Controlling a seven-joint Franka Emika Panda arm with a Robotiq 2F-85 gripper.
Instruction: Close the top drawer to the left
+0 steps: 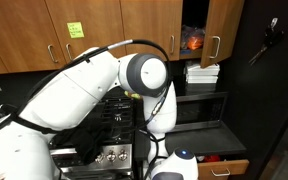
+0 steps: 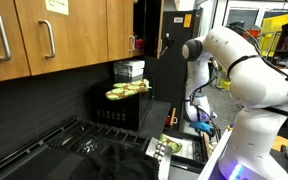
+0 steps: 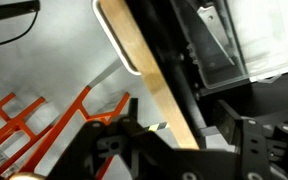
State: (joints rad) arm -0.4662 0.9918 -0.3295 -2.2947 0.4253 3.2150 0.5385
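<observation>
My gripper grips the top drawer [image 2: 171, 148] by its pale wooden edge next, one finger on each side of the edge, to push the top drawer closed.
The top drawer [image 2: 171, 148] stands pulled out below the microwave, its dark inside showing a metal utensil and a clear tray. In the wrist view a pale wooden edge [image 3: 149, 75] runs diagonally, with a black bar beside it. My gripper [image 3: 174, 135] reaches down at the drawer's right side [image 2: 202, 122]. Its dark fingers are apart, one on each side of the wooden edge and the bar, and not closed on them. In an exterior view the white arm [image 1: 149, 80] hides the top drawer, and the gripper is out of sight below the picture's lower edge.
A black microwave [image 2: 134, 105] carries green and yellow items on top. A stove [image 1: 114, 125] lies beside it, under brown wall cabinets [image 1: 84, 30]. A wider drawer with a brown wood front [image 1: 224, 168] stands open low down. Orange stand legs [image 3: 24, 130] are on the floor.
</observation>
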